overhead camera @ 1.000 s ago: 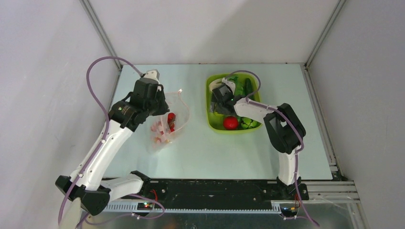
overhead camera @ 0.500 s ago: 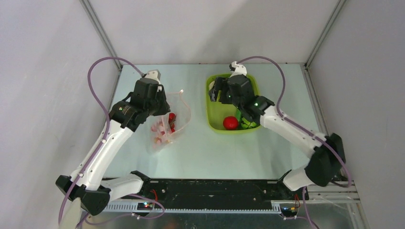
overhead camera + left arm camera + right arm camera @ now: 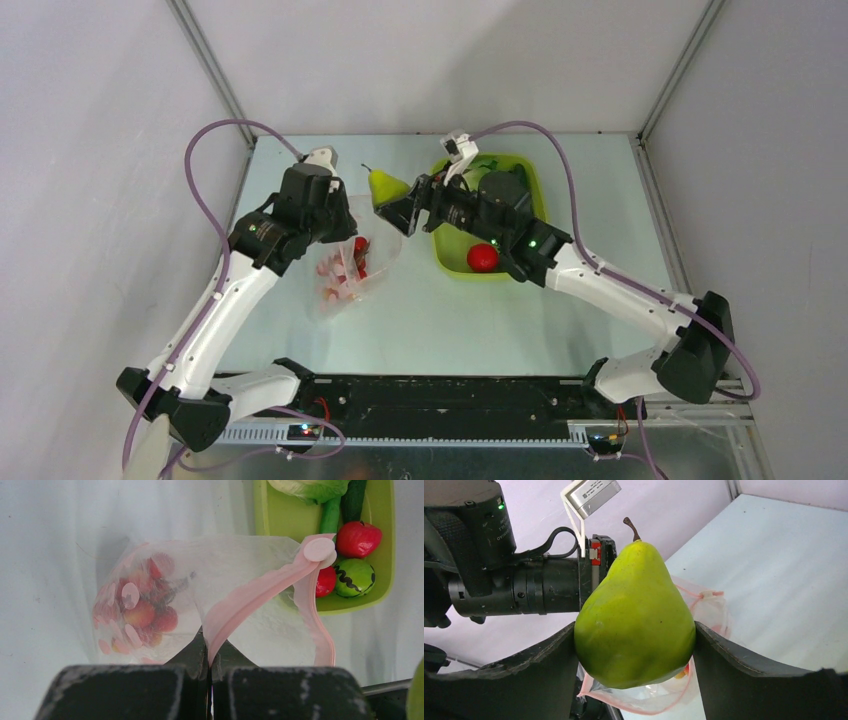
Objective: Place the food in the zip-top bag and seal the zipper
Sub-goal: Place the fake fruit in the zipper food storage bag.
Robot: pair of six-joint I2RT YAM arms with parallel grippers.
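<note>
From above, the pear hangs past the pink rim of the bag's opening on the tray side; if I opened my right gripper now, the pear would end outside the bag [image 3: 355, 255]. I should lower the gripper about 8 cm and move it about 2 cm to the left first, then let go of the pear.
My left gripper [image 3: 209, 650] is shut on the pink zipper [image 3: 260, 592] of the clear zip-top bag [image 3: 240, 580], holding its mouth up and open. Small red-and-yellow fruits [image 3: 145, 615] lie inside the bag [image 3: 355, 255]. My right gripper [image 3: 635, 645] is shut on a yellow-green pear [image 3: 636, 615], stem up, in the air just above the bag's mouth [image 3: 659, 695]. From above, the pear [image 3: 385, 185] hangs between the bag and the tray. Lettuce [image 3: 310, 487], a cucumber [image 3: 355, 497], tomatoes [image 3: 357, 537] and a toy watermelon [image 3: 354, 577] lie in the tray.
The lime-green tray [image 3: 445, 255] stands right of the bag, with a red tomato [image 3: 483, 257] at its near end. The left arm's wrist [image 3: 524, 592] is close behind the pear. Grey walls enclose the table on three sides.
My right arm lifted the pear out of the tray and carried it left to the bag's mouth. The left gripper stayed shut on the zipper in the same place.
</note>
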